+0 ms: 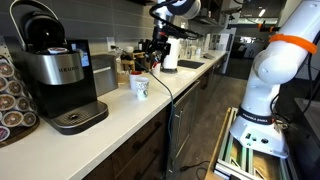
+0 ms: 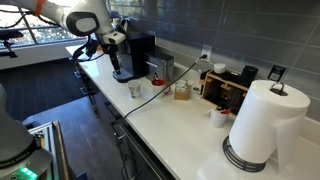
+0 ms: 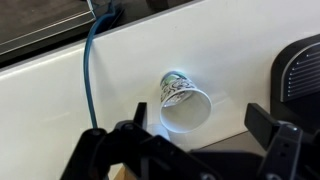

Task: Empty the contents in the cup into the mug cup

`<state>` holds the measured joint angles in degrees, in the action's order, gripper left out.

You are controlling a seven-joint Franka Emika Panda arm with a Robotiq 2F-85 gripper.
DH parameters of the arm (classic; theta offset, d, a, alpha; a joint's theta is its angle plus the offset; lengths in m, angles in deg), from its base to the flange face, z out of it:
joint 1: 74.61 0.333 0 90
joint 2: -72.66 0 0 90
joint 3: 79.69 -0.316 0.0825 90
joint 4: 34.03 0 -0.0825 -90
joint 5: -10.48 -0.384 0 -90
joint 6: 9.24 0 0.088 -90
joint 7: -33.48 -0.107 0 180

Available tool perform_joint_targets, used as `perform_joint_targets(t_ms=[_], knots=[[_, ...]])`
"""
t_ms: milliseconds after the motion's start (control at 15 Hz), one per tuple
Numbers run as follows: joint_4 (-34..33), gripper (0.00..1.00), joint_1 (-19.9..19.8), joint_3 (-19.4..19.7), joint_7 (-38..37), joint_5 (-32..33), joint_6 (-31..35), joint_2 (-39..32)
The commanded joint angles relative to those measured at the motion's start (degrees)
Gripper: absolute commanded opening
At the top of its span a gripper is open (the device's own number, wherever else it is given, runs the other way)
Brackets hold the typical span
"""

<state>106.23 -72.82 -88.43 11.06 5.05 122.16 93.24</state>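
Note:
Next, my gripper pinches the paper cup's side at one side of the cup's rim, leaving the cup's opening open to tip and empty into the mug (image 2: 218, 117).
A white paper cup with a green pattern (image 1: 139, 87) stands upright on the white counter, next to the coffee machine. It also shows in an exterior view (image 2: 135, 90) and from above in the wrist view (image 3: 183, 100), where its inside looks white. My gripper (image 3: 197, 135) is open and empty. It hangs above the cup with a finger on either side and does not touch it. The gripper shows in both exterior views (image 1: 152, 50) (image 2: 113, 42). A small white mug (image 2: 218, 117) stands further along the counter, near the paper towel roll.
A black and silver coffee machine (image 1: 55, 75) stands beside the cup; its drip tray (image 3: 300, 70) shows in the wrist view. A dark cable (image 3: 92, 70) runs across the counter. A white mug with a red inside (image 2: 182, 91), a light wood organizer (image 2: 235, 85) and a paper towel roll (image 2: 262, 125) stand further along.

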Motion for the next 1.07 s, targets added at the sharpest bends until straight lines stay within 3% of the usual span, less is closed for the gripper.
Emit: perform_joint_targets(t_ms=[0, 267, 667, 867, 1000], knots=[[-4.1, 1.00, -1.0, 0.1, -6.8, -2.3, -1.0, -5.0], [-9.2, 1.00, -2.2, 0.8, -15.1, -4.2, 0.8, -11.7], [-15.1, 1.00, -1.9, 2.1, -29.9, 1.4, 0.1, -21.0], [-15.8, 1.00, -1.1, 3.3, -32.5, 3.3, 0.6, -24.5], [-15.1, 1.00, -0.8, 4.2, -29.4, 4.0, 0.7, -25.6]])
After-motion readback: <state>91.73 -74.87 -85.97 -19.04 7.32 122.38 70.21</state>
